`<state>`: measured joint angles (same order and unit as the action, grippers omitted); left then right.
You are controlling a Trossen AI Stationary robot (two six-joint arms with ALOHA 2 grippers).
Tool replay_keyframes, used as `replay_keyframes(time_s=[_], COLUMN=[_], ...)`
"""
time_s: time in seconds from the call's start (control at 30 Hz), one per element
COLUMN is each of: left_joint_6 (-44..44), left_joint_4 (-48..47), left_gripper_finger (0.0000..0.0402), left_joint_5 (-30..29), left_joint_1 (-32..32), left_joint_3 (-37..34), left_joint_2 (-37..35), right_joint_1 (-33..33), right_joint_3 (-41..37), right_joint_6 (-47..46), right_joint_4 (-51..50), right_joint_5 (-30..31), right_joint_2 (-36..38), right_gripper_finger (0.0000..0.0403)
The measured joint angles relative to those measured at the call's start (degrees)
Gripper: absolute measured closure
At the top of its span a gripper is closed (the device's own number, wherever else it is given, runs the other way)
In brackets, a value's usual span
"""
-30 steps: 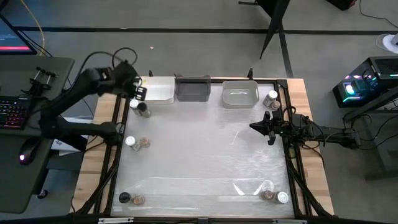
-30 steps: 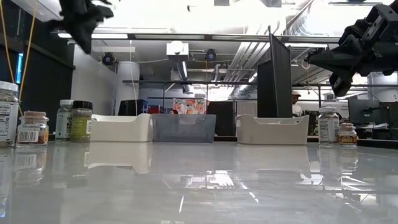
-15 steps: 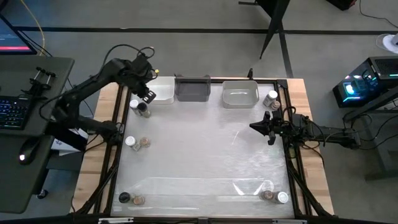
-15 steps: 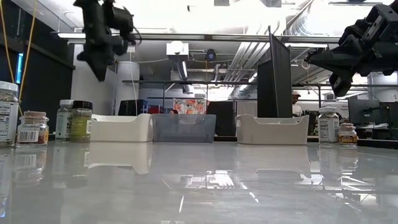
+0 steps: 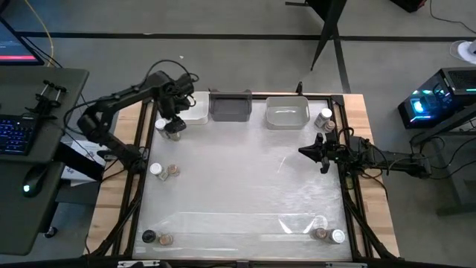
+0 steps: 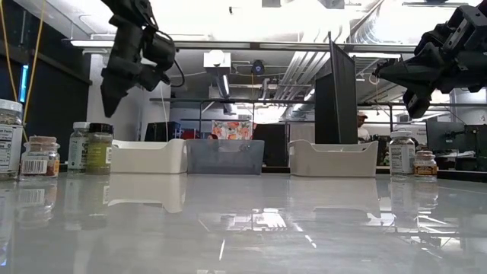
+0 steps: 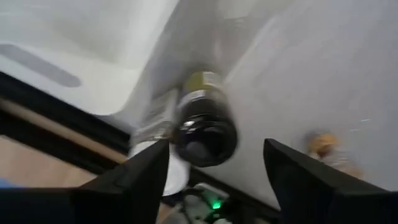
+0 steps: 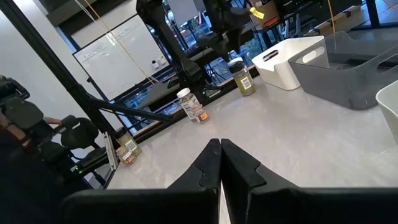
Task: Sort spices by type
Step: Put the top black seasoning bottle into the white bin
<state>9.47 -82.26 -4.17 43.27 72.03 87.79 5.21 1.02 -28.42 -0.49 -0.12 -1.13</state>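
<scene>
My left gripper should lower before closing: in the left wrist view its fingers are above the dark cap of the jar [image 7: 207,140].
My left gripper [image 5: 172,119] [image 6: 108,95] hangs open at the far left. Below it stand two spices side by side on their bases: a dark-capped jar [image 7: 205,127] [image 5: 174,131] and a white-capped jar [image 5: 160,125]. In the left wrist view the dark cap lies between the spread fingers, and the low view shows the fingertips above it. My right gripper [image 5: 305,151] [image 8: 219,152] hovers shut at the right edge, with nothing in it. More spices stand in pairs: left middle [image 5: 163,170], near left [image 5: 156,238], near right [image 5: 329,235], far right [image 5: 323,119].
Along the far edge a white bin [image 5: 192,109], a grey bin [image 5: 230,106] and a light-grey bin [image 5: 287,112] stand in a row. The white bin's corner is close to my left gripper. The middle of the glossy white table [image 5: 245,186] is bare.
My left gripper has come down over the dark-capped and white-capped jars beside the white bin. The jars have stayed where they were.
</scene>
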Motion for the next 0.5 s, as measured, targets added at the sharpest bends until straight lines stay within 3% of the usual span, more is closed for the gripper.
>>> replay_keyframes(time_s=[0.07, 0.3, 0.5], left_joint_6=[1.58, 14.06, 15.14], left_joint_4=[0.02, -0.71, -0.83], left_gripper_finger=[0.0132, 0.0119, 0.0119], left_joint_5=[-2.38, -2.18, -1.92], left_joint_1=[-0.10, -0.92, -2.36], left_joint_3=[0.00, 0.02, -3.90], left_joint_2=[0.33, 1.79, 1.95], right_joint_1=[0.01, 0.01, 0.00], right_joint_3=[0.00, 0.01, 0.02], right_joint_6=[0.00, -0.02, 0.00], right_joint_4=[0.02, 0.00, 0.00], right_joint_5=[0.00, -0.01, 0.00], right_joint_2=[0.02, 0.01, 0.00], right_gripper_finger=[0.0402, 0.0402, 0.0402])
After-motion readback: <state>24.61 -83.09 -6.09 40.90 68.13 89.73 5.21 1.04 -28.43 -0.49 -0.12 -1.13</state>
